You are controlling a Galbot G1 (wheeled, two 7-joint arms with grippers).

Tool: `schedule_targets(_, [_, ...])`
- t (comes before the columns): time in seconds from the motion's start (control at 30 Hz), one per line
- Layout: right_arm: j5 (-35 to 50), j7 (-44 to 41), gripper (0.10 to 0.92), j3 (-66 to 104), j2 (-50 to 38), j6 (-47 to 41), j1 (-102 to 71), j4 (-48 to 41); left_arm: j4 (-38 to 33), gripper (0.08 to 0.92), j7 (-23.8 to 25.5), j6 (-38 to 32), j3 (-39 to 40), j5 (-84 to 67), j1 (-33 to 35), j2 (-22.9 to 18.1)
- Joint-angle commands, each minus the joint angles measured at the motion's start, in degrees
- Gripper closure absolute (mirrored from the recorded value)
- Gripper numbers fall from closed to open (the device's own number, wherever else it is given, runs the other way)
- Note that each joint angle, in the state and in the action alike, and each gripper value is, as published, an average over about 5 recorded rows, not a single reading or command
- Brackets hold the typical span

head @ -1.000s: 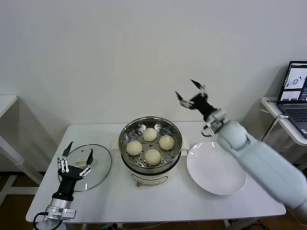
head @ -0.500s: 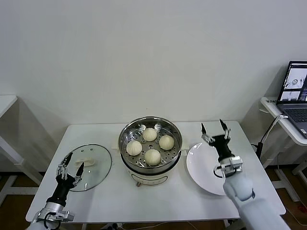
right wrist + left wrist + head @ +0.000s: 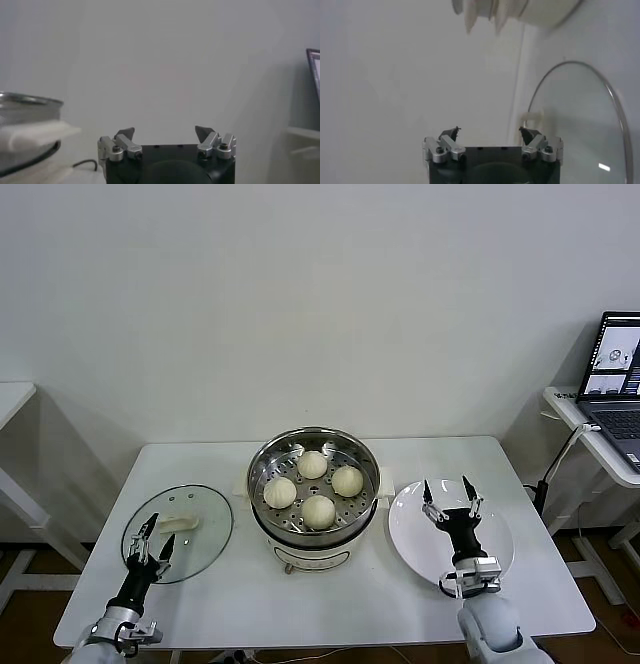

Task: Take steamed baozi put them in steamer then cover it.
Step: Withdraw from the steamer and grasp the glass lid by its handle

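Note:
I will next pick up the glass lid by its narrow white handle point(image 3: 179, 524) with my left gripper, as the wide glass disc point(image 3: 203, 551) lies flat and outspans my fingers.
Several cream-white baozi point(image 3: 318, 509) sit on the perforated tray inside the shiny steel steamer point(image 3: 266, 455) at the table's middle; it has no lid on. The round glass lid point(image 3: 205, 536) with a white knob lies flat on the table to the steamer's left; it also shows in the left wrist view point(image 3: 580, 130). My left gripper point(image 3: 152, 537) is open and empty, low at the lid's near-left edge. My right gripper point(image 3: 447, 491) is open and empty, low over the empty white plate point(image 3: 415, 539). The steamer's rim and white handle point(image 3: 30, 134) show in the right wrist view.
A laptop point(image 3: 618, 374) stands on a side table at the far right. A white wall is behind the table. Another white table edge point(image 3: 12, 399) is at the far left.
My right arm has swung down from high up to the steamer's right to low over the plate. My left gripper has dropped lower toward the table's near-left edge.

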Motion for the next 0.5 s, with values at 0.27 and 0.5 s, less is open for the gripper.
schedule_targets(0.27, [-2.4, 0.1, 0.203, 2.0, 2.9, 0.8, -3.2, -0.2, 7.9, 0.177, -1.5, 1.2, 2.3, 2.8, -7.6, -0.4])
schedule_targets(0.5, [-2.5, 0.1, 0.203, 2.1, 3.0, 0.8, -3.1, 0.0, 9.3, 0.177, -1.5, 2.5, 3.1, 3.1, -9.3, -0.4])
